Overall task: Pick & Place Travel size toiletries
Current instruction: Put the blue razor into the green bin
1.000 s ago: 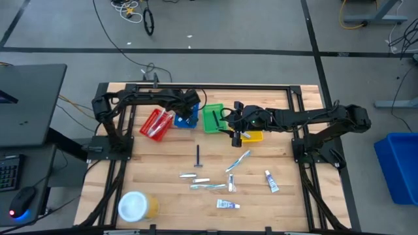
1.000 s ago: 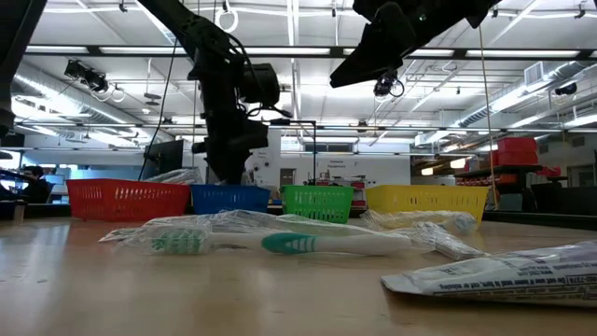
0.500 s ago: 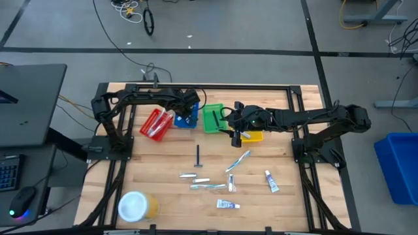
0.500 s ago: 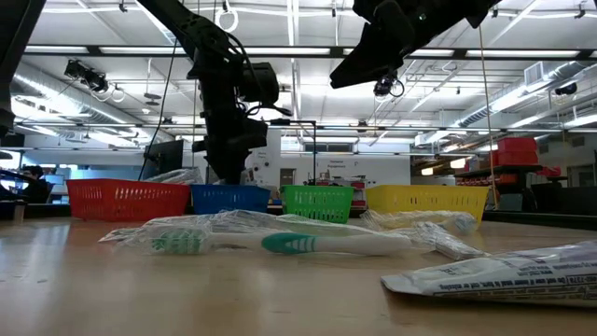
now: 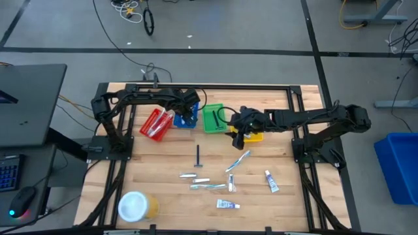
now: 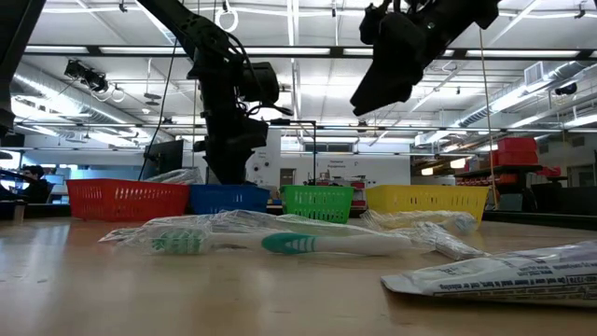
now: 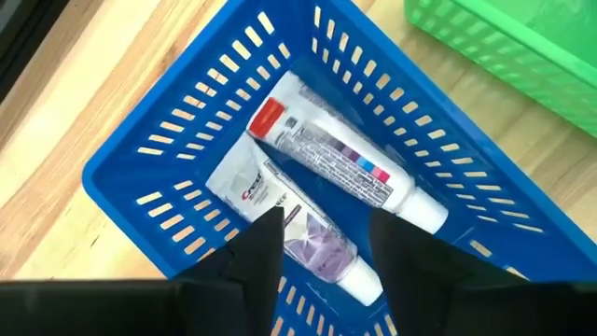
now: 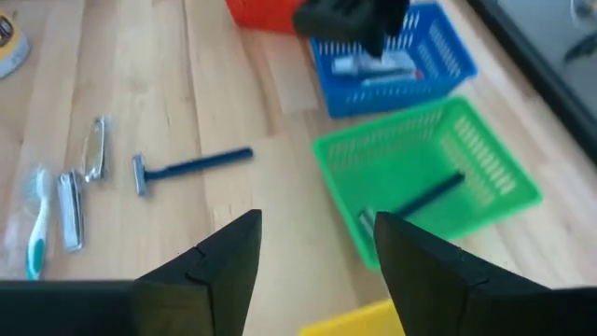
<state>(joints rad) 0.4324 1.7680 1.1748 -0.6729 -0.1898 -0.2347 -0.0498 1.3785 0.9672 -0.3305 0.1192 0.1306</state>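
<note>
The blue razor needs to be put away in the green bin (image 5: 213, 119), so my left gripper will grip the razor by its handle (image 5: 198, 153) next.
My left gripper (image 7: 326, 224) hangs open over the blue bin (image 5: 187, 119), touching nothing. Two white tubes (image 7: 340, 163) (image 7: 298, 229) lie flat on that bin's floor. My right gripper (image 8: 317, 233) hovers open and empty above the near edges of the green bin (image 5: 213, 119) and yellow bin (image 5: 255, 136). A dark stick (image 8: 424, 198) rests in the green bin. On the table lie a blue razor (image 5: 198, 155), toothbrushes (image 5: 238, 160) (image 5: 208, 187), small tubes (image 5: 271, 181) (image 5: 228, 204) and silvery nail clippers (image 5: 189, 175).
A red bin (image 5: 156, 123) stands left of the blue one, holding packets. A yellow jar with a white lid (image 5: 136, 206) sits at the near left corner. A black frame rail (image 5: 209, 87) borders the table's far edge.
My right gripper has shifted slightly toward the table's right edge and tipped, so its fingers point more steeply down than before. The toiletries on the table lie where they were.
</note>
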